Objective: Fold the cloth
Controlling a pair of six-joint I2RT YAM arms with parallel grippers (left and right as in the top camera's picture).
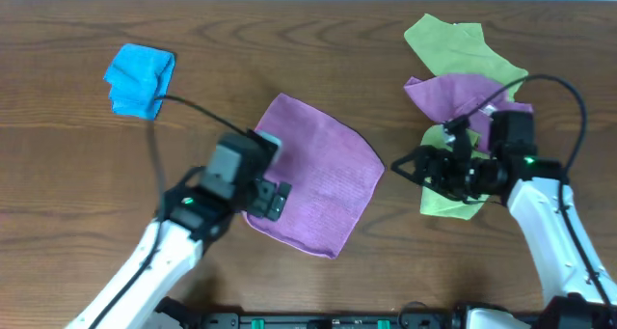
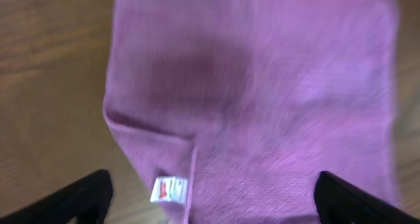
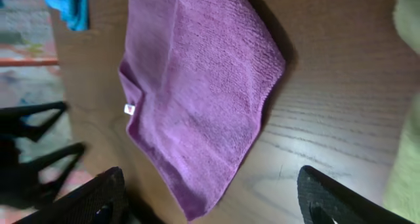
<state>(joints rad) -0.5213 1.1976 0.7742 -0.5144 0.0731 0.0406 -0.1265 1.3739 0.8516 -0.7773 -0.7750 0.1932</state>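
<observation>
The robot's left gripper will take hold of the lilac cloth's edge point(image 1: 253, 216) beside the white tag point(image 2: 168, 189), so the cloth's near corner stays free for the right gripper to fold.
The lilac cloth point(image 1: 318, 175) lies flat mid-table as a tilted square, with a doubled layer showing along one side. It fills the left wrist view point(image 2: 262, 86), where its white tag point(image 2: 168, 189) sits at the edge between the fingers. My left gripper point(image 1: 273, 200) hovers over the cloth's left edge, open point(image 2: 213, 207), holding nothing. My right gripper point(image 1: 403, 165) stands open just right of the cloth's right corner. In its wrist view point(image 3: 210, 207) the cloth point(image 3: 197, 86) lies ahead, one corner between the fingers, and the tag point(image 3: 129, 108) shows.
A bright-blue folded cloth point(image 1: 140, 78) lies at the far left. On the right, a second purple cloth point(image 1: 463, 93) is piled with lime-green cloths point(image 1: 453, 40), one point(image 1: 451, 202) under my right arm.
</observation>
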